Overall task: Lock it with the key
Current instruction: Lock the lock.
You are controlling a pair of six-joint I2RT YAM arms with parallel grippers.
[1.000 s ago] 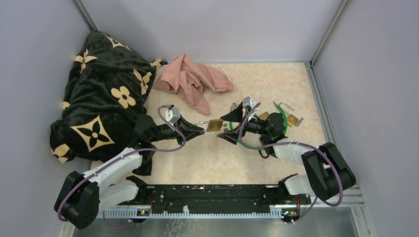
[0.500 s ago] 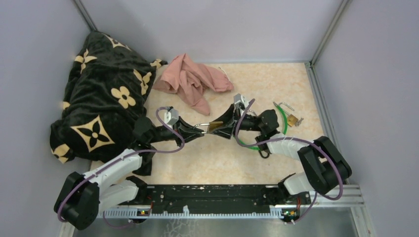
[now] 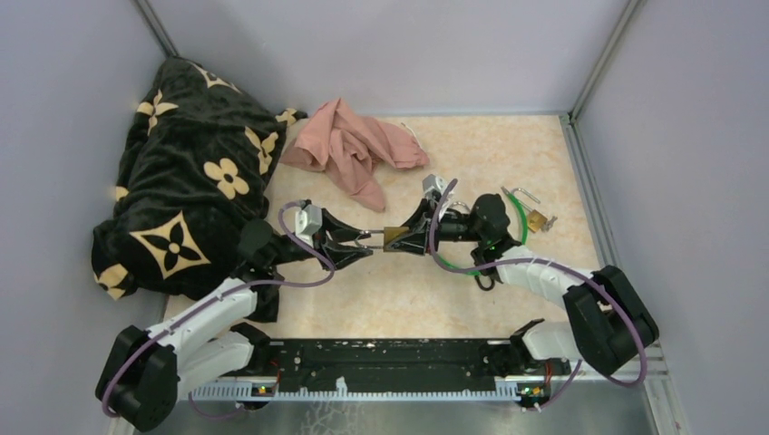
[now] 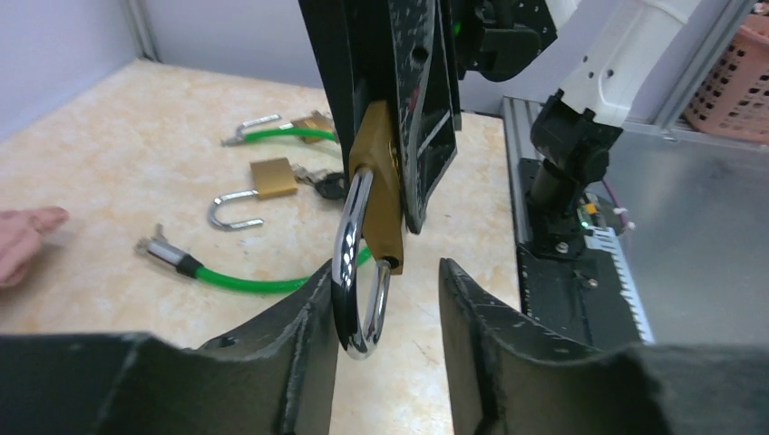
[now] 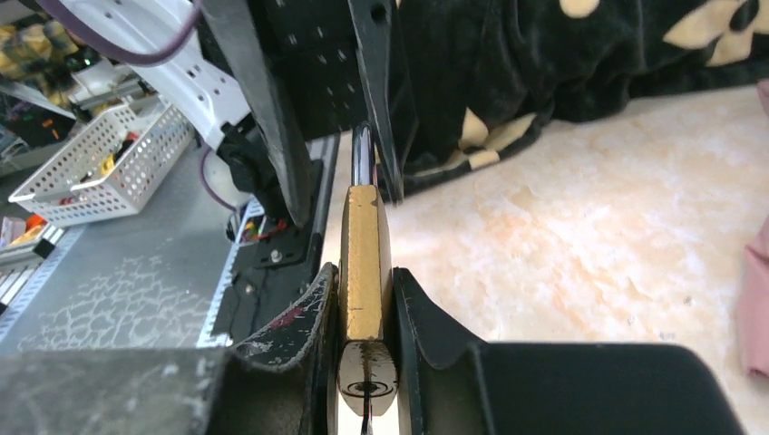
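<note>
I should close my left gripper on the loop now. The gripper's fingers reach past the shackle's curved end (image 3: 360, 239) (image 4: 348, 318), and the loop is between them.
A brass padlock (image 3: 394, 236) with a chrome shackle (image 4: 355, 263) hangs in the air between the two arms. My right gripper (image 5: 365, 294) is shut on its brass body (image 5: 363, 245), with the keyhole end towards the wrist camera. A thin dark sliver shows under the keyhole; I cannot tell whether it is the key. My left gripper (image 4: 385, 290) is open with the shackle loop between its fingers. The loop lies close to the left finger, with a gap to the right one.
On the table to the right lie a second brass padlock (image 4: 272, 177) with an open shackle and dark keys (image 4: 322, 184) beside it. A green cable (image 4: 240, 281) and another lock (image 3: 537, 218) lie there too. A pink cloth (image 3: 349, 149) and a black patterned blanket (image 3: 190, 172) lie at the back left.
My right gripper moved in from the right and closed on the padlock's body. My left gripper, which held the shackle, has opened and drawn back slightly to the left.
</note>
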